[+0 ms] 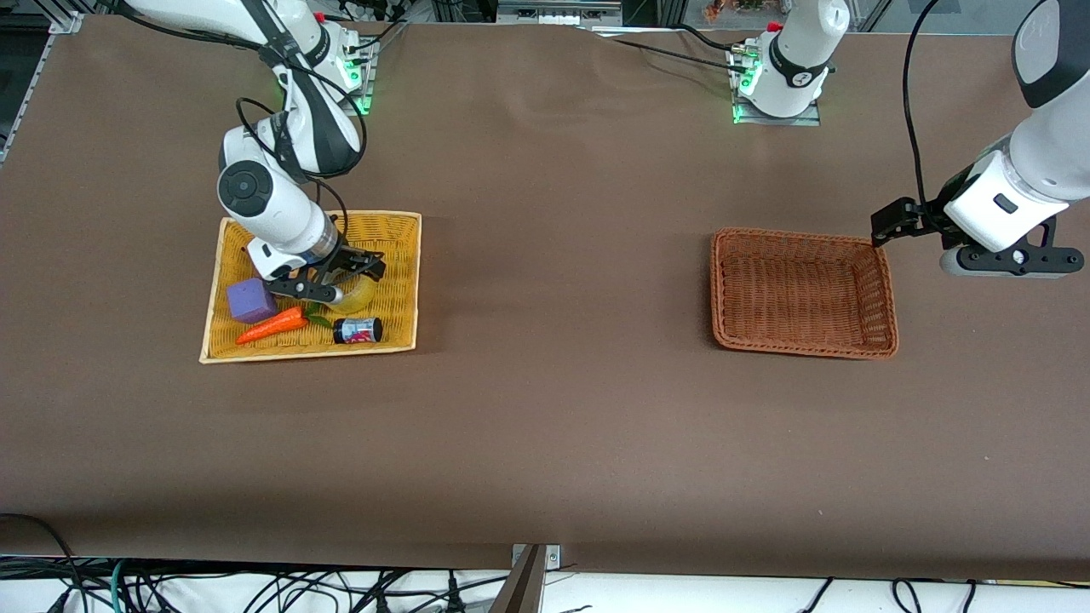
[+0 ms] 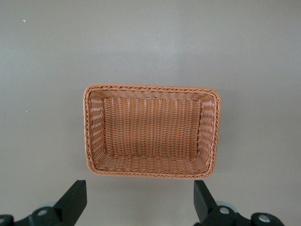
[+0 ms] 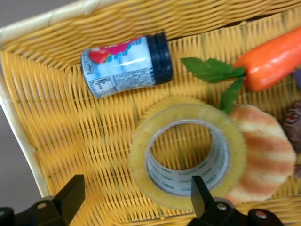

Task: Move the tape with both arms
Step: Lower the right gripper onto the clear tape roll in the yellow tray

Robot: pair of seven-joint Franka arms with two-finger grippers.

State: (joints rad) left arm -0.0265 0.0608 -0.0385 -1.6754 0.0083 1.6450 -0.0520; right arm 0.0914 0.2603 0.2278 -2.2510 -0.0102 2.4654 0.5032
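My right gripper would miss the tape from above the tape's rim [image 3: 141, 165]; it should lower before closing.
The tape [image 3: 141, 157], a thick yellowish roll with a grey core, lies flat in the yellow wicker basket [image 3: 47, 19] at the right arm's end of the table. My right gripper [image 3: 136, 197] hangs open low over it. One finger [image 3: 200, 195] is above the roll's inner wall and the other [image 3: 70, 195] is outside the roll. In the front view the right gripper [image 1: 353, 274] hides most of the tape [image 1: 361, 295]. My left gripper [image 1: 886, 226] waits open and empty in the air beside the brown basket [image 1: 800, 349]. The left wrist view shows the left gripper [image 2: 140, 197] near that basket's rim [image 2: 150, 88].
The yellow basket [image 1: 311, 353] also holds a purple block [image 1: 249, 300], a toy carrot [image 1: 272, 325] and a small dark-lidded jar [image 1: 358, 329]. A striped croissant toy [image 3: 261, 155] touches the tape; the jar [image 3: 124, 66] and carrot [image 3: 273, 59] lie beside it.
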